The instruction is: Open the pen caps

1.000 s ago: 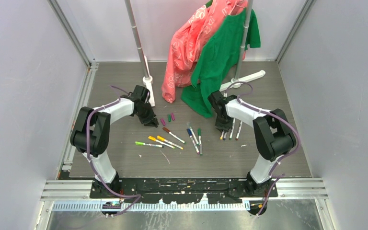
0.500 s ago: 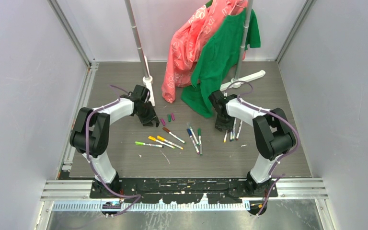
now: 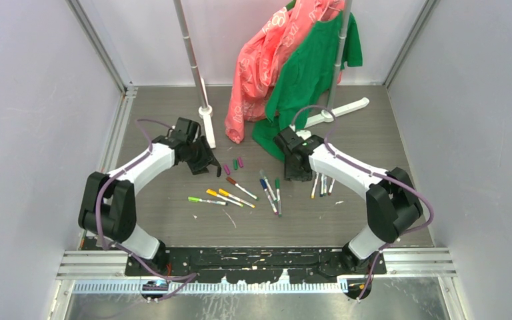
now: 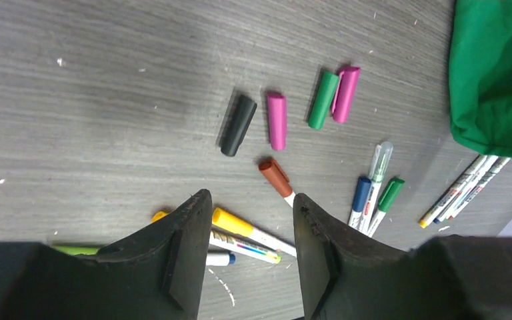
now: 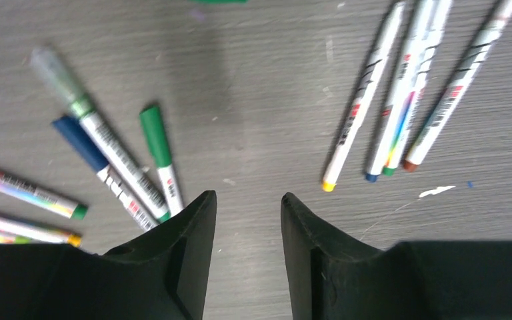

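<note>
Next, my right gripper grabs the green pen by its white body near the pen's tail end. The pen's green cap stays free for my left gripper to open.
Four loose pen caps lie in a row: black, magenta, green, magenta; they also show in the top view. Capped pens lie near them: brown, yellow, blue, green. Several uncapped pens lie side by side to the right. My left gripper is open and empty behind the yellow pens, just left of the caps. My right gripper is open and empty over bare table between the green pen and the uncapped pens.
A green garment and a pink one hang from a grey rack pole, reaching the table behind the right gripper. A second pole with a white foot stands behind the left gripper. A lime pen lies nearer the front.
A black cap now lies beside the magenta cap where the left gripper was. The right gripper moved left, off the uncapped pens. Both arms rose.
</note>
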Motion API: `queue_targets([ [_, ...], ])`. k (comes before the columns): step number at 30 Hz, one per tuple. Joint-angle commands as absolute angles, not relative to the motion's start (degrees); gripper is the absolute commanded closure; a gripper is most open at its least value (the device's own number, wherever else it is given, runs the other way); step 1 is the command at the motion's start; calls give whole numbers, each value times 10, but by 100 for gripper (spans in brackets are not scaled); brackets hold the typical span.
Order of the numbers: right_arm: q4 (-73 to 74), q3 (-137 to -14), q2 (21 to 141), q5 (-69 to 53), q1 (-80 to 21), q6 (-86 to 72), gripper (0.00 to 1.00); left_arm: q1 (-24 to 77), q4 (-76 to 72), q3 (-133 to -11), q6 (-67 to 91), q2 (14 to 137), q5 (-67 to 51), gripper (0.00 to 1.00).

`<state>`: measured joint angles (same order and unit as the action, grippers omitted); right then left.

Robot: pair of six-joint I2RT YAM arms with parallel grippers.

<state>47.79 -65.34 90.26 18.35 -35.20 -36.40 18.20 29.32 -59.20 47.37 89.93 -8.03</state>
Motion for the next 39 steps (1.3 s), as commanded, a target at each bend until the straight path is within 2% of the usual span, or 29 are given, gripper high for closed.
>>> queue_targets([
  [1, 471, -669, 900, 161, -404, -361, 54, 181, 298, -572, 481, 845, -96, 51],
  [12, 439, -632, 934, 140, -483, -385, 54, 181, 320, -545, 471, 781, -108, 51],
  [30, 395, -582, 987, 134, -495, -394, 55, 181, 327, -542, 466, 773, -109, 51],
  [34, 375, -565, 1004, 122, -495, -398, 60, 181, 325, -541, 467, 776, -110, 51],
  [39, 360, -535, 1007, 107, -495, -417, 84, 182, 325, -543, 468, 773, -112, 51],
])
